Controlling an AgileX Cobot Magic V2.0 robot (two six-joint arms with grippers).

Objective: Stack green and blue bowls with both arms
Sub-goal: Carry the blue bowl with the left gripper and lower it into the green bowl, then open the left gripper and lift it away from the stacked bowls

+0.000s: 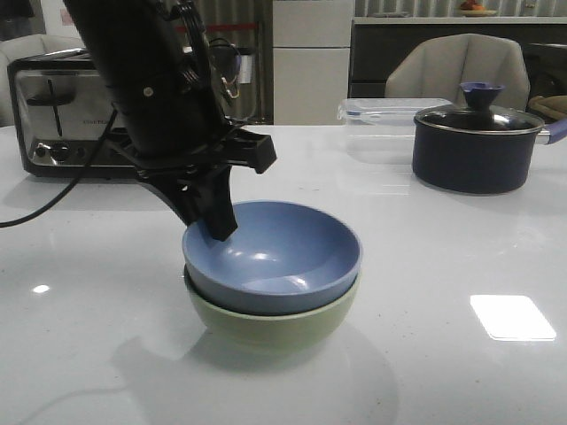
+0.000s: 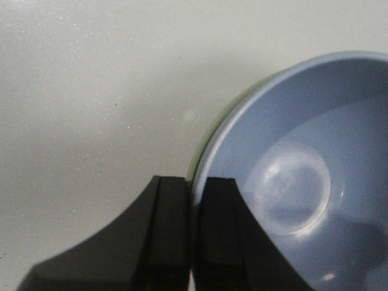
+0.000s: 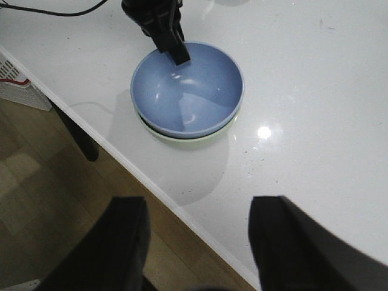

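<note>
My left gripper should open now and let go of the blue bowl, because the blue bowl [image 1: 275,257] sits nested inside the green bowl [image 1: 270,320] in the front view.
The blue bowl [image 1: 275,257] sits nested inside the green bowl [image 1: 270,320] on the white table, in the middle of the front view. My left gripper [image 1: 215,223] is shut on the blue bowl's left rim, one finger inside and one outside. In the left wrist view the fingers [image 2: 171,230] pinch the blue rim [image 2: 254,109], with a sliver of green bowl [image 2: 203,145] beside it. My right gripper [image 3: 197,209] is open and empty, held high over the table's front edge; both bowls show there, the blue bowl [image 3: 188,88] over the green bowl [image 3: 182,140].
A dark lidded pot [image 1: 478,146] stands at the back right, a clear lidded box [image 1: 390,111] behind it. A toaster [image 1: 62,111] with a black cable stands at the back left. The table edge [image 3: 151,182] drops to the wooden floor.
</note>
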